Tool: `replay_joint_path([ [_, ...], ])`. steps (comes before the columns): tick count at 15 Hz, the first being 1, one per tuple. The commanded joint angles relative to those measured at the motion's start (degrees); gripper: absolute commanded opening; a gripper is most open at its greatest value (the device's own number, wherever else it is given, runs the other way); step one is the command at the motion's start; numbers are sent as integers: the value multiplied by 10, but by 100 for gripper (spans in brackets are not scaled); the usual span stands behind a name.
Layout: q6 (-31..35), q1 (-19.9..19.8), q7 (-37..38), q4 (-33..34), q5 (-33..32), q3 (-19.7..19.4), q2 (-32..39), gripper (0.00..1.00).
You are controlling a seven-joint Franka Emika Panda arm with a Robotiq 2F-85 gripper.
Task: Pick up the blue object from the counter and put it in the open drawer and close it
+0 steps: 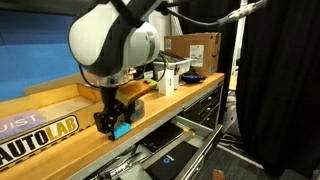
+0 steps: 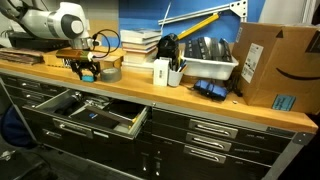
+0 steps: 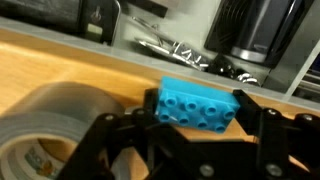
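The blue object moves first, as the object is short of the open drawer (image 2: 100, 112). If my gripper opened now, it would end on the light-wood counter.
The blue object (image 3: 198, 106) is a small cyan studded block held between my gripper's (image 3: 197, 112) two black fingers. In both exterior views the gripper (image 1: 114, 123) (image 2: 85, 70) is shut on the blue object (image 1: 123, 130) (image 2: 88, 77), right at the light-wood counter (image 1: 150, 105) (image 2: 200, 100) near its front edge. I cannot tell whether the block touches the wood. The dark metal drawer (image 2: 100, 112) (image 1: 172, 148) stands open below the counter edge, with tools inside. The wrist view shows the drawer's contents (image 3: 180, 50) beyond the counter edge.
A grey tape roll (image 3: 50, 125) (image 2: 108, 73) lies right beside the gripper. The wooden AUTOLAB tray (image 1: 40, 128) sits behind the arm. A cardboard box (image 2: 270, 60), a white bin (image 2: 205, 65), a cup of pens (image 2: 162, 72) and a dark blue object (image 2: 210, 90) stand further along.
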Motion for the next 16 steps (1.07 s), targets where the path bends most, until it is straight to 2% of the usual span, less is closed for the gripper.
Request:
replay_joint_path([
  [1, 5, -37, -94, -122, 89, 12, -103, 52],
  [2, 10, -41, -114, -144, 96, 7, -119, 52],
  [7, 105, -72, -100, -240, 38, -38, -157, 52],
  [8, 123, -79, -101, -254, 24, -47, -159, 94],
  [11, 127, -95, -142, -283, 30, -66, -171, 100],
  [13, 74, -103, -181, -300, 16, -77, -188, 100],
  [16, 44, -120, -174, -333, -24, -93, -201, 100],
])
